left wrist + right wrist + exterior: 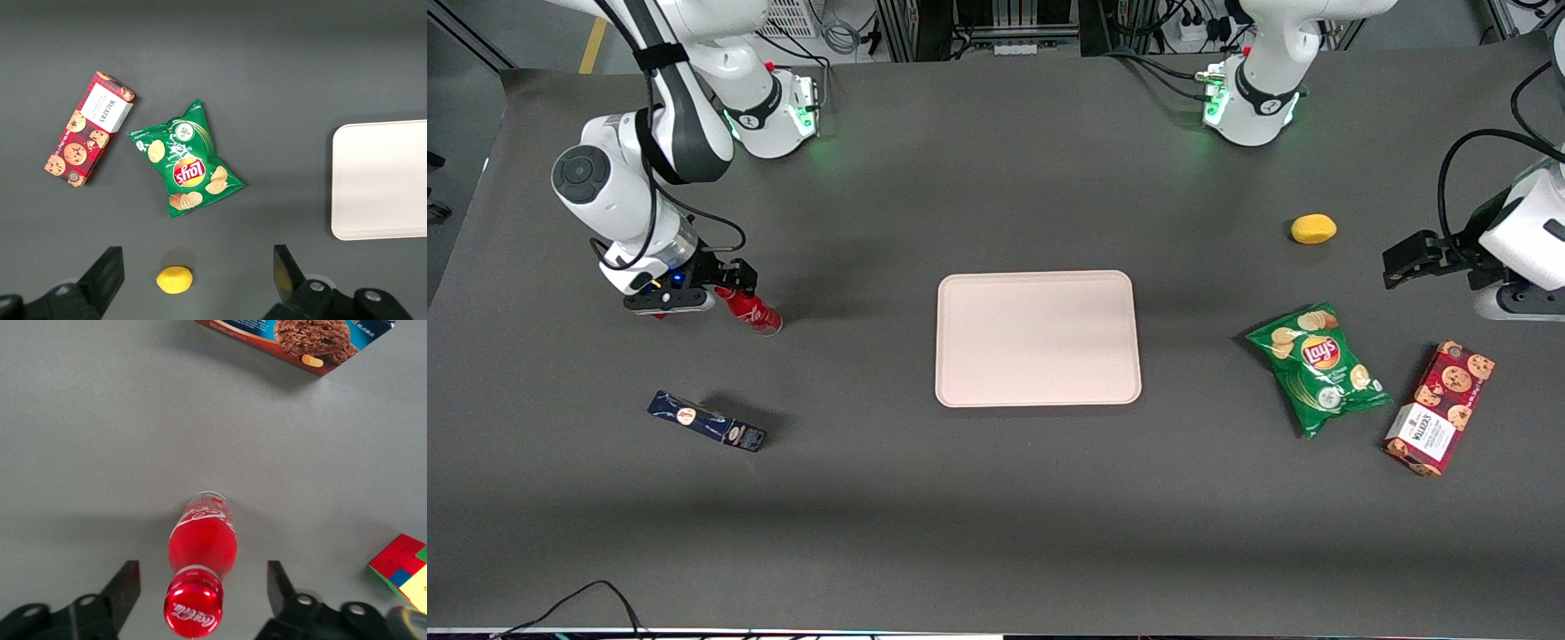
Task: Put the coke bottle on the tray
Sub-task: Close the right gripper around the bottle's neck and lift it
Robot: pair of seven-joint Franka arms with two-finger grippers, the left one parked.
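Note:
My gripper grabs the coke bottle (751, 311) by its capped top next, to place it on the tray (1038, 338).
The coke bottle (751, 311), slim and red with a white script logo, stands on the dark table toward the working arm's end. In the right wrist view I look down on its red cap (193, 609) and body (203, 540). My gripper (694, 291) (202, 587) hangs over the bottle's top, open, with one finger on each side of the cap and a gap to it on both sides. The pale pink tray (1038, 338) (383, 180) lies flat at the middle of the table with nothing on it.
A dark blue oblong box (707, 421) (300, 337) lies nearer the front camera than the bottle. A coloured cube (403, 568) sits close by the gripper. Toward the parked arm's end lie a lemon (1313, 228), a green chips bag (1319, 366) and a red cookie box (1440, 407).

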